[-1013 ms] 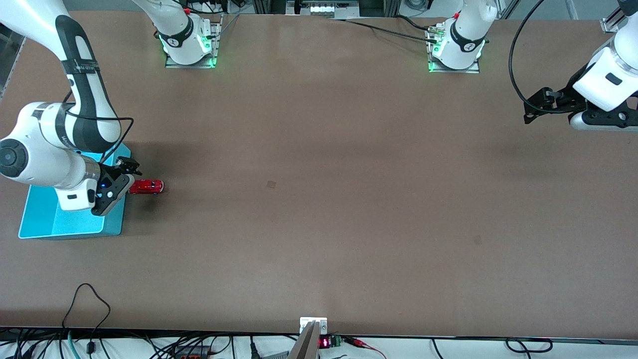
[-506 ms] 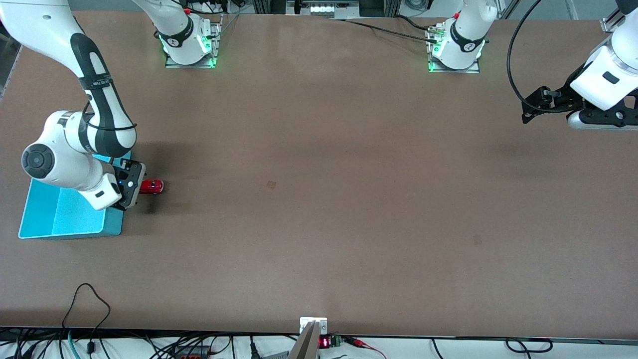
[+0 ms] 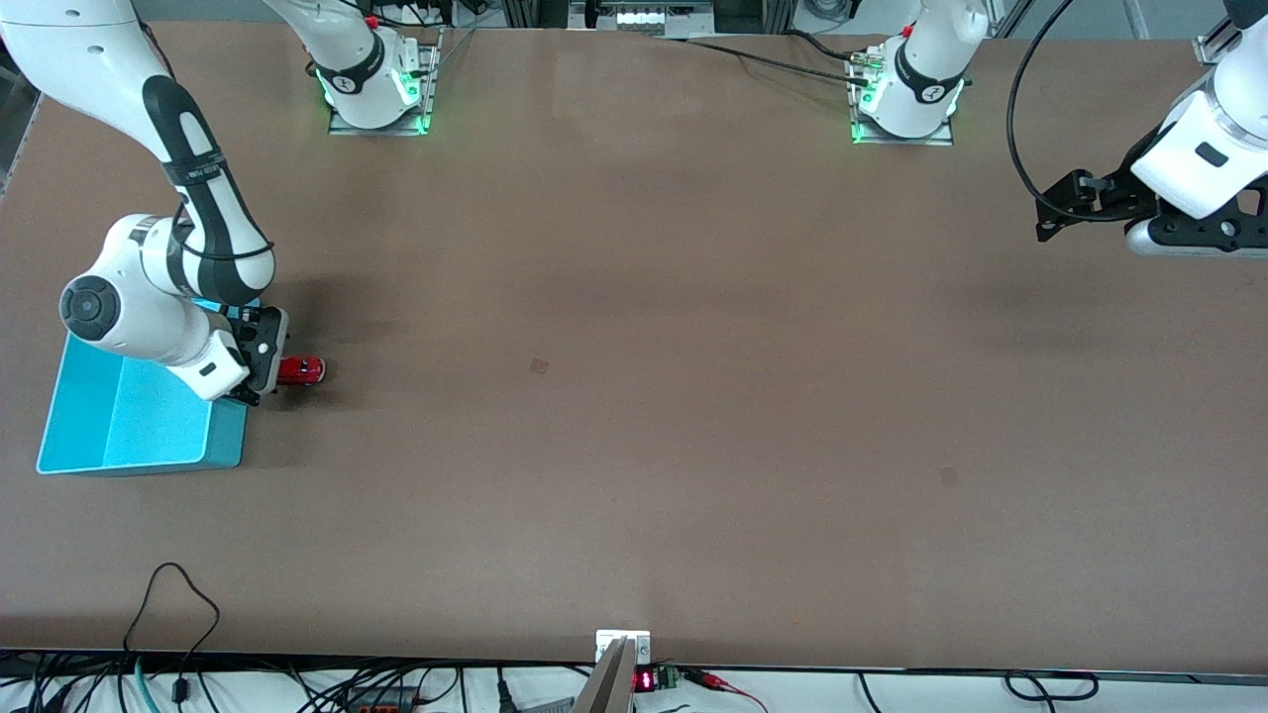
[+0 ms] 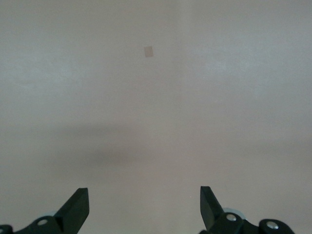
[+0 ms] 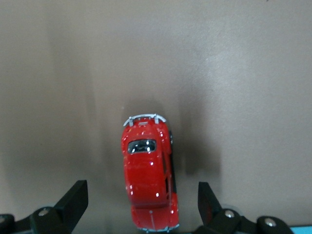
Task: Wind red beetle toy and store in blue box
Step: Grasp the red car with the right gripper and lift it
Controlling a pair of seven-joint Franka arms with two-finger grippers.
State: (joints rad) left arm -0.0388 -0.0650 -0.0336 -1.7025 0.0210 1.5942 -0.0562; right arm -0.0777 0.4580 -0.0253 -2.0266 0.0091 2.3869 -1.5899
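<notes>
My right gripper picks up the red beetle toy (image 3: pixel 302 371) by its cabin's sides next, to store the toy in the blue box.
The red beetle toy (image 3: pixel 302 371) stands on the table just beside the blue box (image 3: pixel 224 436), at the right arm's end. My right gripper (image 3: pixel 265 368) hangs low over the toy's end nearest the box. In the right wrist view the red beetle toy (image 5: pixel 148 175) lies lengthwise between the open fingers of my right gripper (image 5: pixel 141 190), and neither fingertip touches it. My left gripper (image 3: pixel 1062 210) waits in the air over the table's other end. In the left wrist view my left gripper (image 4: pixel 144 195) is open over bare table.
The two arm bases (image 3: pixel 376 94) (image 3: pixel 906 99) stand at the table's edge farthest from the front camera. A small square mark (image 3: pixel 539 366) lies mid-table. Cables run along the edge nearest the front camera. A sliver of the blue box (image 5: pixel 302 228) shows beside the right gripper.
The right arm has swung from over the box toward the toy and turned its gripper down over it. The toy has not moved. The left arm has barely shifted.
</notes>
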